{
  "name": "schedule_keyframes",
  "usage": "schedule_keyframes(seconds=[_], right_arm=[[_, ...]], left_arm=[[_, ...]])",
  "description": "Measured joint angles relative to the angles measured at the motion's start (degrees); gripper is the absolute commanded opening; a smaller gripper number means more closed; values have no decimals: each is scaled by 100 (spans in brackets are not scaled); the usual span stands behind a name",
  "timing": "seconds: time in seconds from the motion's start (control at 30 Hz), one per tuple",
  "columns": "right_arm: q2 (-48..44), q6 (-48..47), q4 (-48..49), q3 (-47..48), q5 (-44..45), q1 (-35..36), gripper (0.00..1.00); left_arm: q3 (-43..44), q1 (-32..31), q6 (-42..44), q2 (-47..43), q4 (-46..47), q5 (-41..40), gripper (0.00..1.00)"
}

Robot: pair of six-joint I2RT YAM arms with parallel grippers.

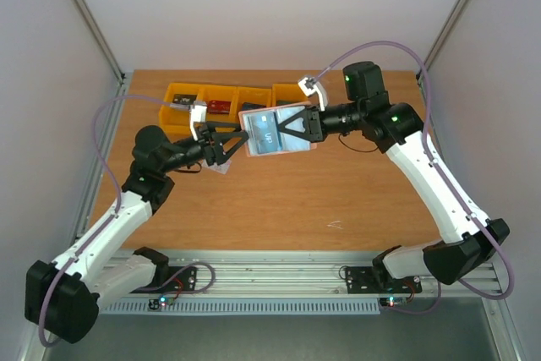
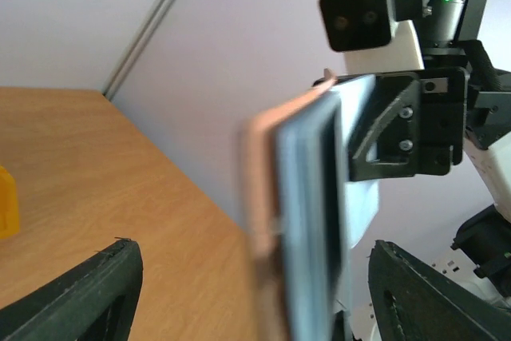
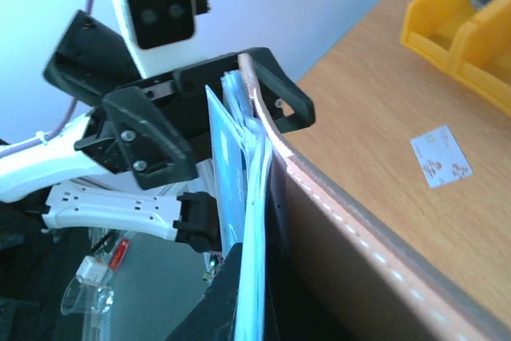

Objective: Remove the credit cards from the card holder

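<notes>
My fingers only just reach the near edge of the card holder. I should move my left gripper about 3 cm back toward my base first and then close on it.
The card holder [image 1: 269, 133] hangs in the air above the table, opened out, pale blue face up and pink rim round it. My right gripper [image 1: 286, 131] is shut on its right half. In the right wrist view its pink stitched outer side [image 3: 359, 237] and the pale blue lining and pockets [image 3: 239, 165] inside show edge-on. My left gripper [image 1: 239, 141] is open, with its fingers [image 2: 80, 293] standing to either side of the holder's left edge [image 2: 307, 221] and a gap on each side. One pale credit card [image 3: 441, 156] lies loose on the table, under the left gripper [image 1: 218, 168].
A row of orange bins [image 1: 224, 99] with small items stands at the back of the wooden table [image 1: 338, 200]; one bin [image 3: 463, 29] is near the loose card. Grey walls close in both sides.
</notes>
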Motion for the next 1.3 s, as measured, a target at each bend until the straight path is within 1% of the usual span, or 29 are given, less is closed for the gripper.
schedule_keyframes(seconds=[0.1, 0.3, 0.4, 0.43, 0.53, 0.6, 0.67, 0.7, 0.73, 0.77, 0.83, 0.87, 0.97, 1.07, 1.1, 1.13, 1.2, 1.3], right_arm=[[0, -94, -39, 205, -136, 20, 1], [26, -136, -44, 289, -170, 201, 1], [48, -136, -44, 289, -170, 260, 1], [52, -136, -44, 289, -173, 275, 1], [72, -144, -44, 289, -175, 317, 1], [101, -162, -44, 293, -170, 363, 1], [144, -177, -46, 308, -168, 407, 2], [166, -179, -42, 310, -168, 411, 3], [181, -184, -42, 310, -155, 413, 8], [192, -192, -35, 310, -101, 409, 19], [208, -179, -42, 310, -63, 404, 37], [203, -223, -55, 315, -37, 411, 43], [146, -306, -186, 363, 275, 393, 53], [9, -326, -382, 367, 765, 199, 55], [-33, -319, -446, 372, 907, 13, 55], [-72, -323, -546, 398, 1113, -92, 53], [-105, -326, -776, 542, 1506, -192, 47], [-103, -365, -1054, 811, 1891, -57, 45]], left_arm=[[4, 168, 52, -109, -50, 81, 78], [90, -70, 352, -122, -258, 391, 79], [94, -70, 415, -131, -302, 444, 70], [94, -70, 437, -136, -313, 461, 63], [107, -85, 533, -153, -339, 476, 39], [122, -125, 551, -157, -332, 470, 28], [133, -160, 586, -164, -323, 479, 14], [133, -162, 570, -175, -330, 490, 6], [133, -162, 619, -190, -328, 505, 1], [133, -162, 664, -212, -308, 542, 0], [131, -203, 702, -273, -289, 579, 0], [127, -205, 688, -295, -297, 575, 0], [74, -168, 656, -326, -302, 494, 0], [-33, -90, 660, -420, -439, 186, 0], [-52, -70, 688, -455, -516, 66, 0], [-55, -55, 774, -505, -651, -120, 0], [-55, -46, 994, -592, -918, -479, 0], [-52, -39, 1416, -638, -1281, -883, 0]])
